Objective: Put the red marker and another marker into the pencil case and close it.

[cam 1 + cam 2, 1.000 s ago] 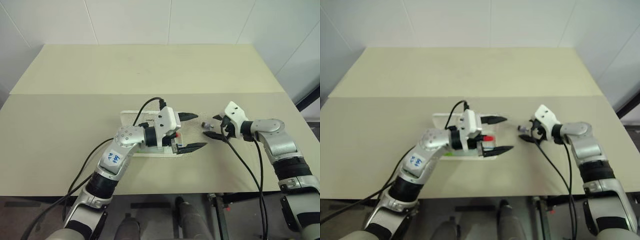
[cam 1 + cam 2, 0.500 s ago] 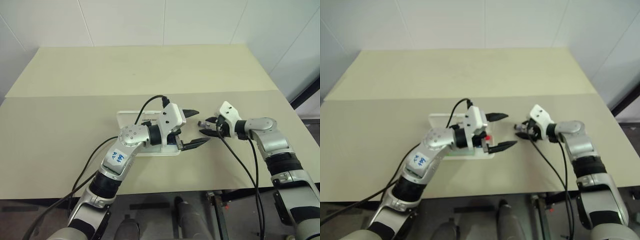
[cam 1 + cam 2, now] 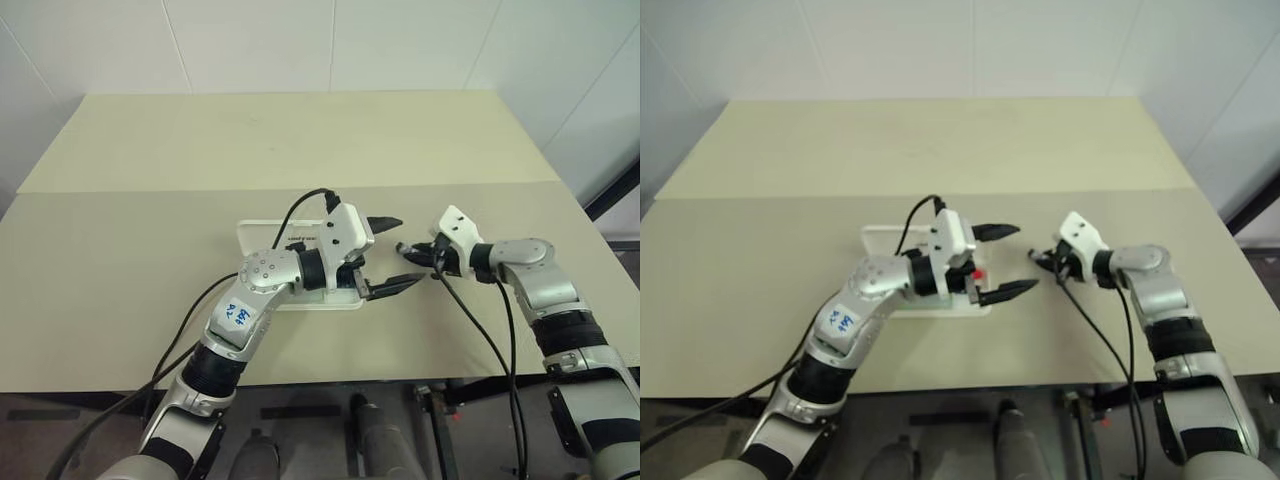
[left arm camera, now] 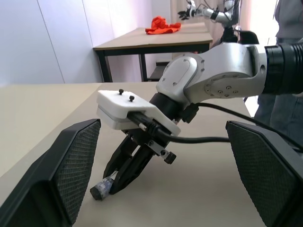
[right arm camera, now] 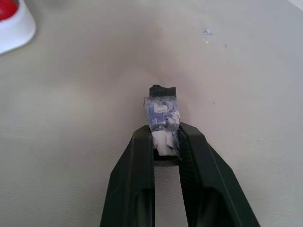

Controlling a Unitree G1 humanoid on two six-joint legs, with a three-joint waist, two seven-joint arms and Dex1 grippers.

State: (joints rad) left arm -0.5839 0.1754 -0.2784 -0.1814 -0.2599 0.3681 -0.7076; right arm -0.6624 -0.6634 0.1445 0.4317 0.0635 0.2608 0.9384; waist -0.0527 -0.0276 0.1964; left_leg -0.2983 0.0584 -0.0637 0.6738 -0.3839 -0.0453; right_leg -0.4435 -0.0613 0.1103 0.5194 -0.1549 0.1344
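Observation:
I should keep holding the small wrapped piece with my right gripper and move it about 16 cm across, over the pencil case's small compartment, and about 2 cm up before letting go, as the piece is over the table in the wrist view, short of the case.
The white pencil case (image 3: 262, 236) lies flat on the table, much of it under my left arm. Something red, the red marker (image 3: 980, 274), shows at the case's right end, and also in the right wrist view (image 5: 5, 8). Another marker is hidden. My left gripper (image 3: 394, 253) hovers open just past that right end, pointing right. Facing it, my right gripper (image 3: 418, 252) is shut on a small piece (image 5: 162, 111) with a blue-and-white wrap and a black tip, low over the table. The left wrist view shows that piece (image 4: 100, 190) sticking out of the right fingers (image 4: 124, 170).
The beige table (image 3: 300, 140) stretches far behind the case, with a seam across it. Cables hang from both arms. In the left wrist view a second table (image 4: 156, 40) with an orange-red cloth (image 4: 163, 24) stands beyond, and a person (image 4: 289, 99) stands close by.
My right gripper, open around the small piece a second ago, has shut on it. The left gripper stays open in place. The camera has shifted a little.

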